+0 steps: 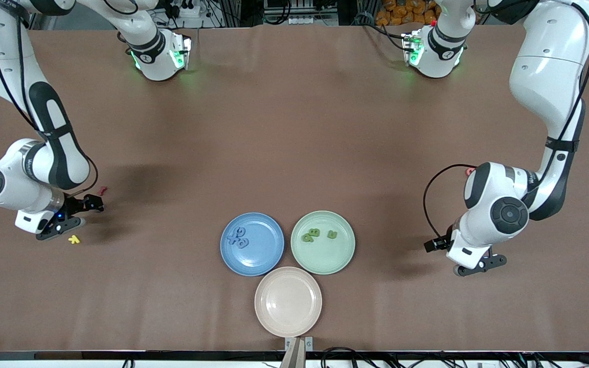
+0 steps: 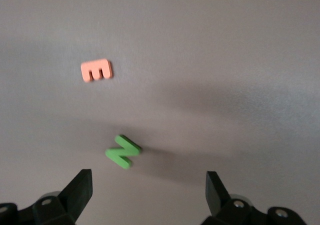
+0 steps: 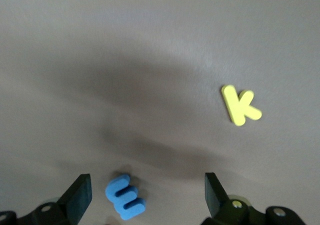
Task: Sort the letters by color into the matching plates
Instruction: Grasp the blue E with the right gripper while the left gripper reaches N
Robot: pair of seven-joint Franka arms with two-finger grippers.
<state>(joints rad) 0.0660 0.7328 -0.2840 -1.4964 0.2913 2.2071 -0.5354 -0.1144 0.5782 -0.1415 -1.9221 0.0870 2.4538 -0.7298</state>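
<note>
In the right wrist view my right gripper's fingers are still above the blue letter E and not centered on it, so moving about 3 cm across, toward the letter, and lowering about 1 cm should come next; closing now would miss.
The blue plate holds a cluster of blue letters. Beside it, the green plate holds three green letters. My right gripper is open low over the table at the right arm's end, with a blue letter E lying between its fingers, closer to one of them. My left gripper is open over the left arm's end, and a green letter N lies just ahead of its fingertips. In the front view, the right gripper and left gripper hide the blue E and the green N.
A beige plate sits nearer the front camera than the other two plates and touches them. A yellow K lies by the right gripper and also shows as a yellow letter. A red letter lies close by. An orange E lies near the green N.
</note>
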